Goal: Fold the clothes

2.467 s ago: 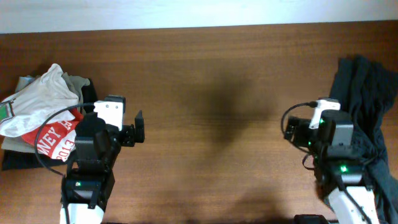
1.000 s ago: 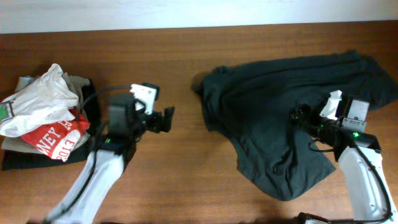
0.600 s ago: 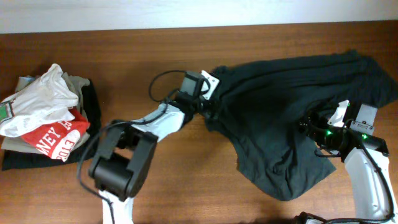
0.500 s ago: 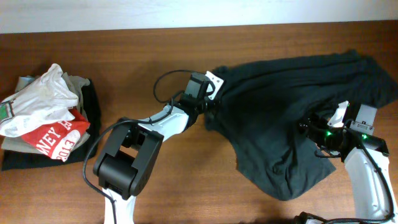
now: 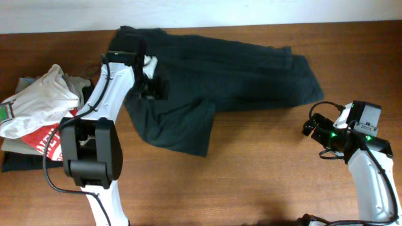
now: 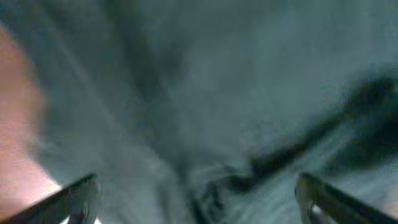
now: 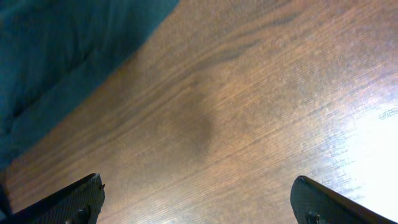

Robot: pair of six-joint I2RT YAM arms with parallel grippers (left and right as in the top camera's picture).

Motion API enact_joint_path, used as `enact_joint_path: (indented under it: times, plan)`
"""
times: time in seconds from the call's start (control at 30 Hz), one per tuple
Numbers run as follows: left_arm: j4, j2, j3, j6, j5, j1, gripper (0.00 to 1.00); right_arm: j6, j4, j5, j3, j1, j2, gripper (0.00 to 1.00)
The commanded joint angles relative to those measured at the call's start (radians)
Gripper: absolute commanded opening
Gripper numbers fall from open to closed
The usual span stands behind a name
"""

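My right gripper will next grab the nearest edge of the dark garment [image 5: 213,72], opposite the part at my left gripper, to spread the garment flat for folding.
A dark green-black garment [image 5: 213,72] lies spread across the far middle of the wooden table [image 5: 251,176], with one flap reaching toward the front [image 5: 182,129]. My left gripper [image 5: 152,88] is over its left part; in the left wrist view blurred dark cloth [image 6: 205,93] fills the frame and the gripper [image 6: 199,202] is open with the fingers [image 6: 78,196] wide apart. My right gripper [image 5: 312,125] is open over bare wood, right of the garment. In the right wrist view the gripper [image 7: 196,205] is empty and the garment's edge [image 7: 62,50] lies at top left.
A pile of clothes [image 5: 44,116], white, red and grey, sits at the table's left edge beside the left arm. Bare wood [image 7: 249,112] lies under the right gripper.
The dark garment has shifted from the right half of the table to the far middle and left. My left gripper moved left and back along with it. My right gripper is now off the cloth.
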Motion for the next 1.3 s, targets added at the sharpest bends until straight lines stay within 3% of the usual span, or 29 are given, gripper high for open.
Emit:
enact_joint_path:
  times: [0.0,0.1,0.27,0.33,0.43,0.5,0.53,0.57,0.67,0.73,0.83,0.93,1.17,1.2,1.23,1.27]
  plan:
    - [-0.195,-0.005,0.005,-0.067,0.103,-0.074,0.99,-0.002,0.0,0.023,0.008,-0.005,-0.006,0.99]
    - [-0.261,-0.005,-0.043,-0.227,0.102,-0.109,0.99,-0.002,0.0,0.023,0.008,-0.005,-0.006,0.99]
    - [-0.193,-0.005,-0.216,-0.474,0.097,-0.114,0.99,-0.002,0.0,0.023,0.008,-0.005,-0.006,0.99]
    - [-0.161,-0.005,-0.255,-0.563,-0.033,-0.114,0.99,-0.002,0.0,0.023,0.008,-0.004,-0.006,0.99]
    - [-0.061,-0.005,-0.326,-0.565,-0.097,-0.113,0.96,-0.002,0.0,0.023,0.008,-0.005,-0.006,0.99]
    - [-0.055,-0.005,-0.336,-0.563,-0.103,-0.104,0.69,-0.002,0.0,0.023,0.008,-0.005,-0.006,0.99]
    - [-0.055,-0.005,-0.336,-0.56,-0.12,-0.092,0.39,-0.002,0.0,0.023,0.008,-0.005,-0.006,0.99]
    - [-0.058,-0.005,-0.336,-0.557,-0.14,-0.077,0.0,-0.002,0.0,0.023,0.008,-0.004,-0.006,0.99]
    - [-0.089,-0.006,-0.336,-0.442,-0.142,0.043,0.0,-0.002,0.011,0.024,0.008,-0.005,-0.006,0.99]
    - [-0.119,-0.008,-0.336,-0.427,-0.14,0.14,0.0,-0.002,0.019,0.021,0.008,-0.002,0.006,1.0]
    - [-0.118,-0.008,-0.336,-0.377,-0.063,0.232,0.0,-0.002,0.042,-0.054,0.008,0.052,0.107,0.94]
    - [-0.099,-0.008,-0.336,-0.364,-0.059,0.208,0.0,-0.001,0.184,-0.182,0.008,0.165,0.248,0.92]
    - [-0.08,-0.008,-0.336,-0.364,-0.059,0.17,0.0,0.123,0.46,-0.077,0.008,0.235,0.486,0.82]
    - [-0.08,-0.008,-0.336,-0.364,-0.059,0.17,0.0,0.144,0.501,-0.074,0.008,0.235,0.513,0.72]
    - [-0.081,-0.008,-0.336,-0.364,-0.059,0.171,0.0,0.172,0.518,-0.069,0.008,0.235,0.531,0.54]
    - [-0.082,-0.008,-0.336,-0.364,-0.059,0.171,0.0,0.174,0.513,-0.07,0.008,0.233,0.535,0.24]
